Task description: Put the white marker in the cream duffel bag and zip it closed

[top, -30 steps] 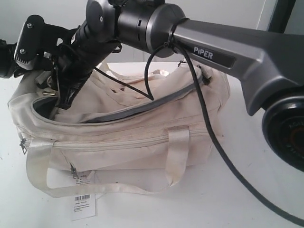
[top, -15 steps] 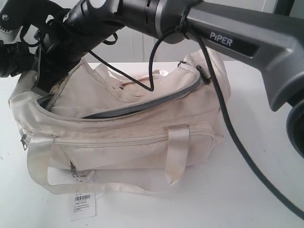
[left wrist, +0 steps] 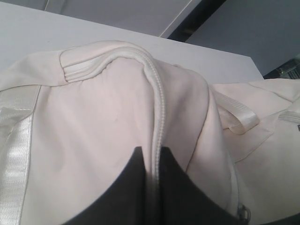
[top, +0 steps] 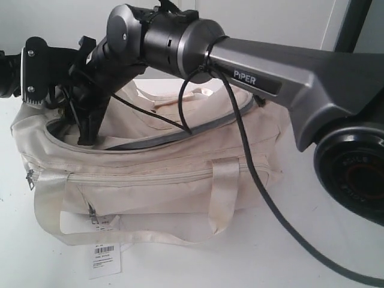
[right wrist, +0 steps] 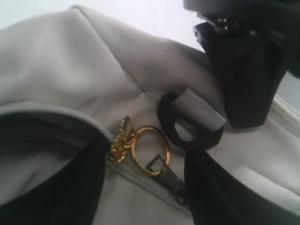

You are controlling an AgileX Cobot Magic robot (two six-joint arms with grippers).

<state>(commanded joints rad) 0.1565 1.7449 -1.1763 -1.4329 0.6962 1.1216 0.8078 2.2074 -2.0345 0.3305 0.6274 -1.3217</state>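
The zipper pull needs my right gripper on its gold ring (right wrist: 150, 151) next, to zip the cream duffel bag closed.
The cream duffel bag (top: 156, 174) lies on its side along a white table (top: 324, 252), its top zipper (top: 180, 133) partly undone and showing grey edging. My right gripper (top: 87, 133) reaches across to the bag's left end. Its jaws stand open around a gold ring zipper pull (right wrist: 149, 157) and its dark slider (right wrist: 176, 187), touching neither. My left gripper (left wrist: 152, 157) is shut on a raised zipper seam (left wrist: 157, 103) of the bag's end. The white marker is out of view.
A white barcode tag (top: 105, 259) hangs off the bag's front onto the table. A pale webbing handle (top: 225, 192) loops over the front pocket. A black cable (top: 258, 180) trails from the right arm across the bag. A black D-ring (right wrist: 187, 133) sits beside the pull.
The right arm swung up and to the left, then came back down onto the bag's left end. Its jaws now stand apart around the ring pull.
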